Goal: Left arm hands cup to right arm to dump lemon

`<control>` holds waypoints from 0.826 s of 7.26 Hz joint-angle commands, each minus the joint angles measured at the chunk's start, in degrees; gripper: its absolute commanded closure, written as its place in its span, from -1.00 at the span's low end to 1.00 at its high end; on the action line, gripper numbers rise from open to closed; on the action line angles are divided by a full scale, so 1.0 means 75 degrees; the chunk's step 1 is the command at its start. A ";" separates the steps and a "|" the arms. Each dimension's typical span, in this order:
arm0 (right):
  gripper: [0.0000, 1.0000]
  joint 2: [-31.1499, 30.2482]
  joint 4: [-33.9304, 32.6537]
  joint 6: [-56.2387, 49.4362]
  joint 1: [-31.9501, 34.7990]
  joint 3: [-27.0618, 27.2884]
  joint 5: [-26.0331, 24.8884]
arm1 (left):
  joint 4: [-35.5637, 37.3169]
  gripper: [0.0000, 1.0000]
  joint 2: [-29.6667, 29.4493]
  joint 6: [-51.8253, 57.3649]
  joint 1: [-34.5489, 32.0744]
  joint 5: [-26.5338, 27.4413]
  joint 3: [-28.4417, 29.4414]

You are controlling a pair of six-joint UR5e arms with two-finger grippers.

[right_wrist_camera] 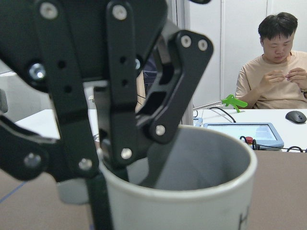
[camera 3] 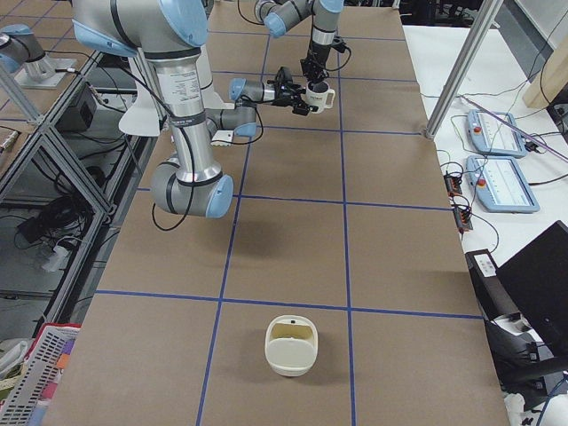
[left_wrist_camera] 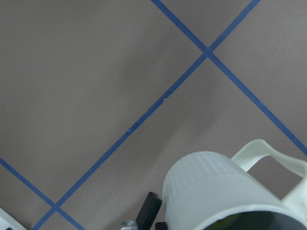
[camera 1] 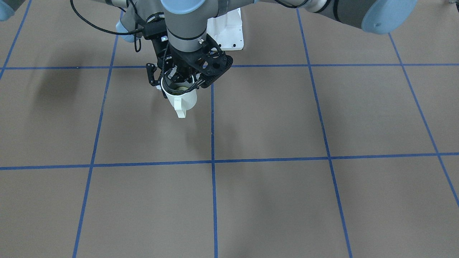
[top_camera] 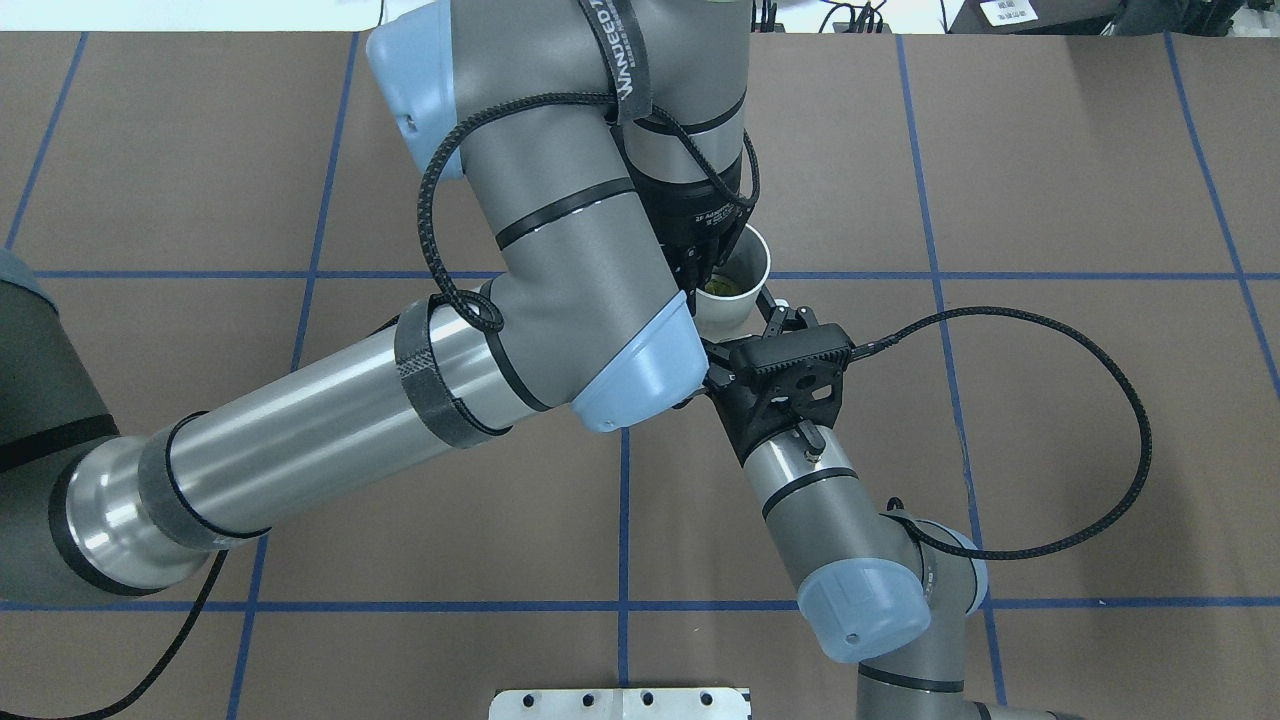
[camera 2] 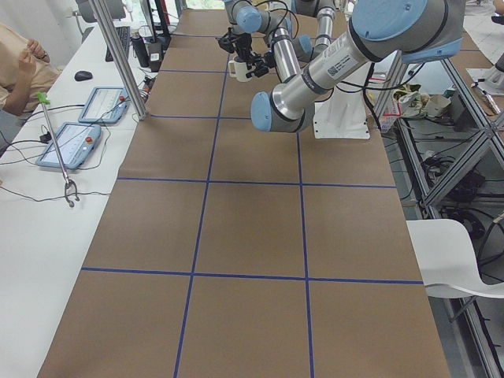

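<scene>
My left gripper's fingers already crowd the cup's rim, so my right gripper should next grab the cup by its lower side (camera 1: 190, 102), where there is room.
The white cup (top_camera: 742, 300) hangs above the table, with its loop handle (camera 1: 180, 107) pointing away from the robot. My left gripper (top_camera: 706, 272) comes down from above and is shut on the cup's rim, one finger inside it (right_wrist_camera: 153, 165). The yellow-green lemon (top_camera: 722, 286) lies inside the cup and also shows in the left wrist view (left_wrist_camera: 224, 222). My right gripper (top_camera: 778, 316) reaches in level from the side, open, with its fingers (camera 1: 153, 76) right beside the cup wall. Whether they touch it is hidden. The cup (right_wrist_camera: 192, 191) fills only the lower middle of the right wrist view.
A white bowl-like container (camera 3: 291, 344) sits on the table far off toward the robot's right end. The white robot base plate (camera 1: 229, 34) lies behind the arms. An operator (right_wrist_camera: 278, 72) and teach pendants (camera 3: 501, 133) are at the side bench along the table's edge.
</scene>
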 commanded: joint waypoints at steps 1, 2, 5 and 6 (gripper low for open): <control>-1.00 -0.0005 0.0000 -0.0002 -0.0004 0.0000 -0.0080 | 0.0050 1.00 0.0015 -0.0139 0.0044 0.0000 -0.0132; -1.00 -0.0005 0.0000 -0.0002 -0.0004 -0.0035 -0.0091 | 0.0038 1.00 0.0015 -0.0152 0.0056 0.0000 -0.0132; -0.25 -0.0005 0.0070 0.0010 -0.0016 -0.0234 -0.0080 | 0.0015 0.81 -0.0009 -0.0152 0.0102 -0.0011 -0.0097; 0.09 -0.0016 0.0070 -0.0002 -0.0027 -0.0234 -0.0080 | -0.0020 0.01 -0.0020 -0.0140 0.0103 -0.0023 -0.0097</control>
